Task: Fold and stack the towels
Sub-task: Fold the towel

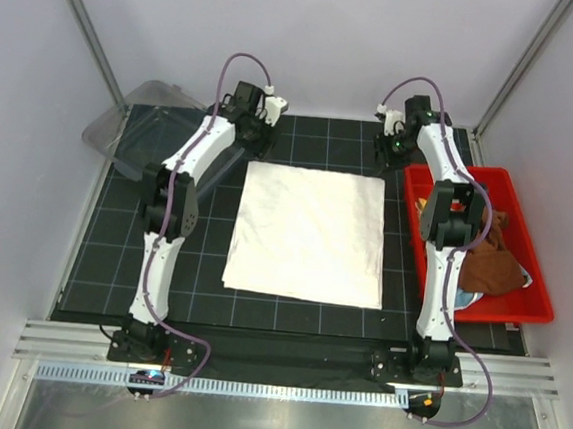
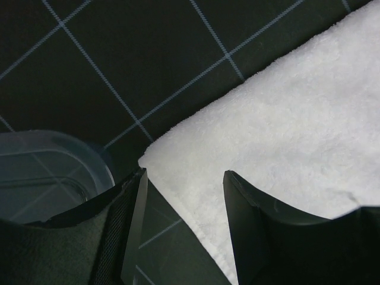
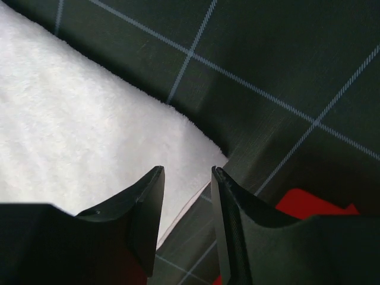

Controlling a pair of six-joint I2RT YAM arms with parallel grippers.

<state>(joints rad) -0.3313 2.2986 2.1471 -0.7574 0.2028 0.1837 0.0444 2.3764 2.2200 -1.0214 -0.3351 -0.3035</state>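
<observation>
The cream-white towel's far corner is beside the red bin. My right gripper should grab the towel there next, to lift its far edge and fold.
A large cream-white towel lies spread flat on the black gridded mat. My left gripper hangs at its far left corner. In the left wrist view this gripper is open, its fingers straddling the towel edge beside the corner, nothing pinched. My right gripper hangs at the far right corner. In the right wrist view it is open over the towel, just inside the corner tip. A rust-brown towel, a bit of light-blue towel and a yellow scrap lie in the red bin.
The red bin stands at the mat's right edge, right beside the right arm, and shows in the right wrist view. A clear plastic tub sits at the back left, close to the left gripper. White walls enclose the table.
</observation>
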